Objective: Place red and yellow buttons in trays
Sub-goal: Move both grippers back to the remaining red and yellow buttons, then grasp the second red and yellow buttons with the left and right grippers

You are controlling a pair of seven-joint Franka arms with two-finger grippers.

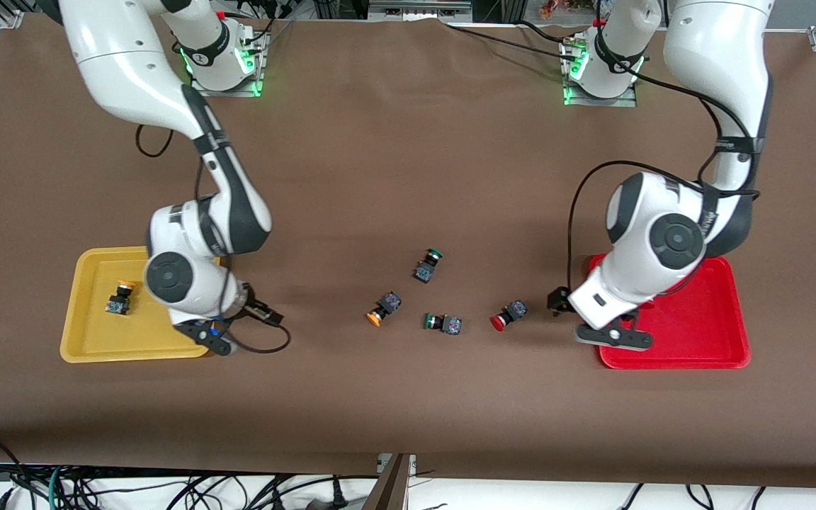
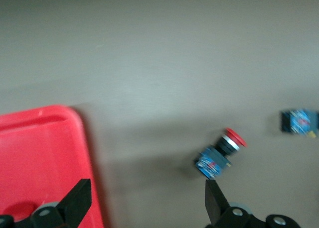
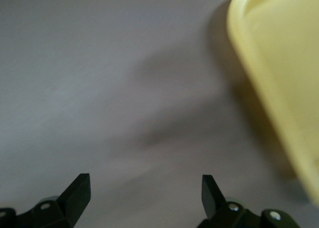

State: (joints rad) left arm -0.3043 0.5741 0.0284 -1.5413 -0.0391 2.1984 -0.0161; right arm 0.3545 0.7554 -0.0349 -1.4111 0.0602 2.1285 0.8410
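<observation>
I should next use my left gripper to grab the red button by its square dark body (image 1: 516, 309), where two flat sides face each other, because its red cap (image 1: 496, 323) is round.
A yellow button (image 1: 120, 297) lies in the yellow tray (image 1: 89, 343). A second yellow button (image 1: 382, 310) and a red button (image 1: 508, 315) lie on the brown table between the trays. My left gripper (image 1: 612, 338) is open and empty, well above the edge of the red tray (image 1: 705, 333) that faces the red button. In the left wrist view (image 2: 147, 203) one finger is over the red tray (image 2: 45, 153) and the other is close to the red button (image 2: 222, 152). My right gripper (image 1: 214, 340) is open and empty (image 3: 144, 193), beside the yellow tray (image 3: 279, 63). The second red button is in the red tray, partly hidden.
Two green-capped buttons lie among the loose ones, one (image 1: 428, 264) farther from the front camera and one (image 1: 443, 324) between the yellow and red buttons. The latter's dark body (image 2: 299, 122) shows in the left wrist view. My left arm covers part of the red tray.
</observation>
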